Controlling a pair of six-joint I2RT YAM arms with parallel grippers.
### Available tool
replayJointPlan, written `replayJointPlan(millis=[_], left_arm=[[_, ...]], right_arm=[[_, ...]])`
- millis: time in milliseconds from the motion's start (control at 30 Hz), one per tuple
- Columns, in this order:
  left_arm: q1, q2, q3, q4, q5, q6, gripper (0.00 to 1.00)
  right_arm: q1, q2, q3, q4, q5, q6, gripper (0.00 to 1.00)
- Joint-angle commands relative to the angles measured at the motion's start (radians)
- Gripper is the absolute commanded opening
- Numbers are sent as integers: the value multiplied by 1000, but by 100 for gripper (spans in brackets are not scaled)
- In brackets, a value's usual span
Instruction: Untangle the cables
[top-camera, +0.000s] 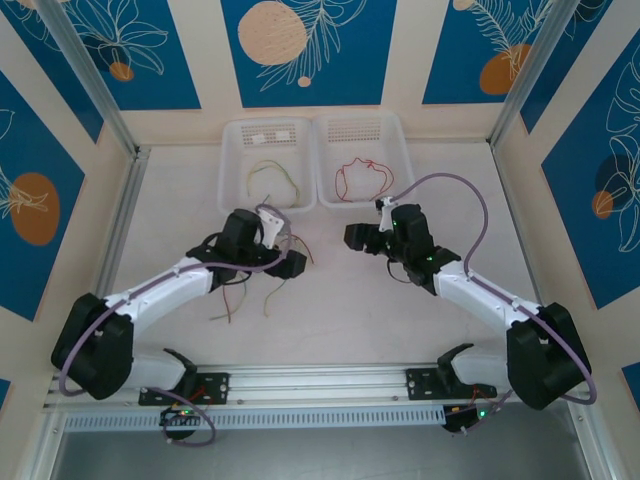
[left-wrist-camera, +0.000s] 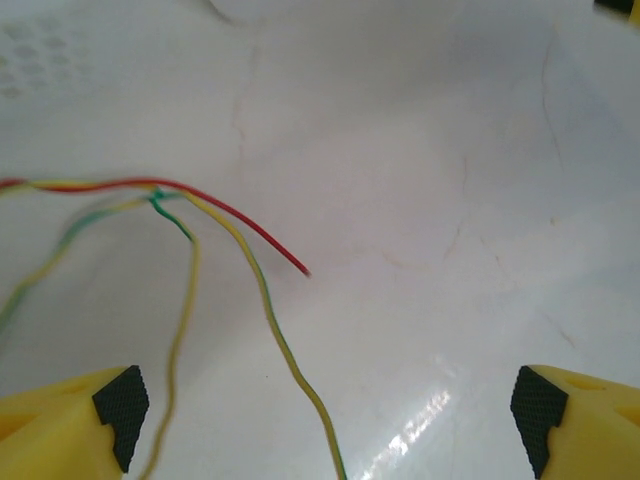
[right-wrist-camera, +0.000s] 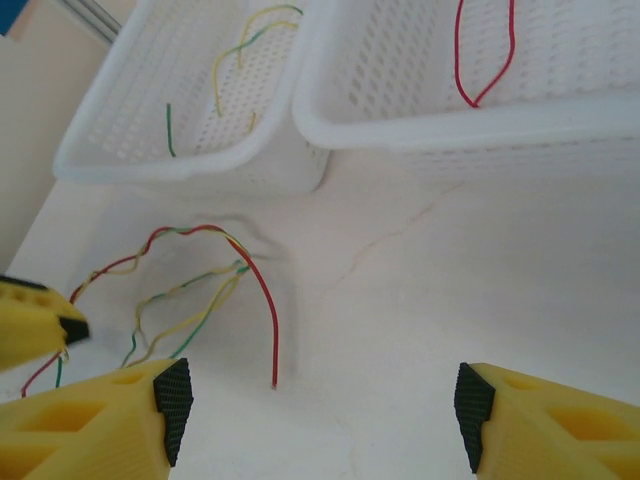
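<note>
My left gripper grips the yellow-green cable by its loose part beyond the tangle (top-camera: 274, 292) (left-wrist-camera: 301, 379) next. This leaves the red cable's end free for untangling.
A tangle of red and yellow-green cables (top-camera: 272, 296) lies on the white table under my left gripper (top-camera: 290, 262). In the left wrist view the red cable (left-wrist-camera: 240, 215) ends loose on the table. A yellow-green cable (left-wrist-camera: 283, 345) runs down between the wide-apart jaws of my left gripper (left-wrist-camera: 328, 420), touching neither pad. My right gripper (top-camera: 352, 238) hangs a little to the right of the tangle. It stands open (right-wrist-camera: 322, 415) with nothing between its fingers, and the red cable's free end (right-wrist-camera: 274, 380) sits just ahead of its left pad.
Two white baskets stand at the back. The left basket (top-camera: 228, 165) holds a yellow-green cable (top-camera: 270, 178) and the right basket (top-camera: 402, 160) holds a red cable (top-camera: 358, 180). A metal rail (top-camera: 320, 380) runs along the near edge.
</note>
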Motion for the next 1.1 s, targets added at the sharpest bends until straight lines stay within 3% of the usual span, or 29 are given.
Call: replayJointPlan(millis=[0, 133, 400, 633, 767, 867, 1067], left_arm=[[-19, 37, 19, -13, 8, 36, 95], [-29, 96, 21, 24, -34, 13, 89], [-54, 191, 35, 70, -65, 13, 65], [-62, 181, 43, 65, -102, 23, 16], [-62, 123, 52, 38, -111, 43, 11], [-63, 62, 53, 27, -95, 63, 0], [-61, -82, 43, 29, -25, 110, 0]], right_arm=[[10, -41, 17, 72, 53, 4, 72], [16, -45, 56, 82, 62, -20, 72], [26, -40, 86, 91, 82, -36, 72], [31, -43, 77, 100, 107, -32, 72], [31, -31, 79, 87, 120, -34, 72], [25, -1, 94, 64, 101, -28, 72], [20, 52, 126, 46, -65, -90, 73]])
